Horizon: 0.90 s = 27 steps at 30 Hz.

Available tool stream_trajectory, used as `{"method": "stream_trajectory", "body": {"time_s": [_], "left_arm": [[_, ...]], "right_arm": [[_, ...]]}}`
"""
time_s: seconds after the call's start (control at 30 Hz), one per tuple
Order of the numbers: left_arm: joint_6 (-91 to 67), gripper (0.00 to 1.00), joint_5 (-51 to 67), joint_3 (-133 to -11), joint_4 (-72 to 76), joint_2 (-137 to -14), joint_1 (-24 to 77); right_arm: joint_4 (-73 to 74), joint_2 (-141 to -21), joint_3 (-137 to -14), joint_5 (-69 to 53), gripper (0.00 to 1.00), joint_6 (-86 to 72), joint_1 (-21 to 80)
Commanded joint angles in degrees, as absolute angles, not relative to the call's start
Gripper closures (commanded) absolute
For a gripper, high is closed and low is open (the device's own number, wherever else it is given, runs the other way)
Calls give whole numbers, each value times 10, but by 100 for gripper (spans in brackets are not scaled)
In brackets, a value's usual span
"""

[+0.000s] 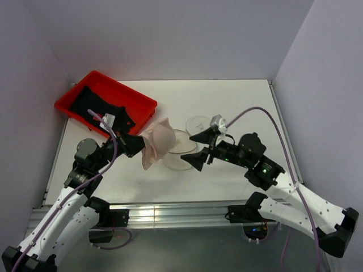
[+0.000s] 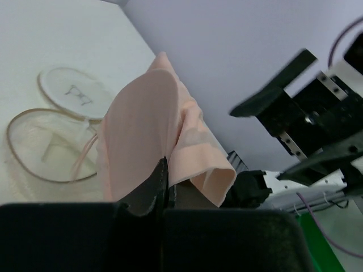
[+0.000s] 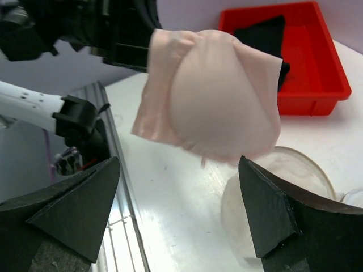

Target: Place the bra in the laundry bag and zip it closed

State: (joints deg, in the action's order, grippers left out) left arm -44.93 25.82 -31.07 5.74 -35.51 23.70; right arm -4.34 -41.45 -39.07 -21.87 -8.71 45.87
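Observation:
I need to grab the bra's free edge opposite my left gripper with my right gripper. Then my left gripper is free to hold the laundry bag [image 1: 180, 149] while the bra goes in.
My left gripper [image 1: 138, 145] is shut on a pale pink bra [image 1: 157, 141] and holds it up above the table, at the left rim of the laundry bag [image 1: 180, 149]. The bag is round, of translucent white mesh, and lies open; its circular lid [image 1: 198, 123] with the bra outline lies behind it. In the left wrist view the shut jaws [image 2: 164, 170] pinch the bra [image 2: 147, 130], with the bag [image 2: 39, 144] and lid [image 2: 72, 92] beyond. My right gripper [image 1: 198, 148] is open and empty, facing the bra [image 3: 218, 96] over the bag [image 3: 278, 175].
A red plastic tray [image 1: 71, 102] with black garments stands at the back left, and it also shows in the right wrist view [image 3: 317, 85]. The table's metal front rail [image 1: 170, 214] runs along the near edge. Grey walls enclose the table.

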Motion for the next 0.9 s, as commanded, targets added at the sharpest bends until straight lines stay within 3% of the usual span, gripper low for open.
{"method": "stream_trajectory", "body": {"time_s": [0.0, 0.2, 0.33, 0.57, 0.87], "left_arm": [[-454, 100, 367, -306, 157, -373, 238], [-427, 100, 497, -323, 185, -417, 246], [-367, 100, 521, -359, 105, -410, 253], [-352, 100, 584, -378, 109, -392, 258], [-292, 100, 658, -415, 52, -415, 263]], "right_arm": [[-7, -473, -476, -214, 7, -9, 457], [146, -571, -622, -308, 5, 162, 455], [239, -609, -705, -402, 3, 240, 455], [311, -681, -740, -526, 1, 281, 455], [295, -696, -727, -626, 0, 273, 457]]}}
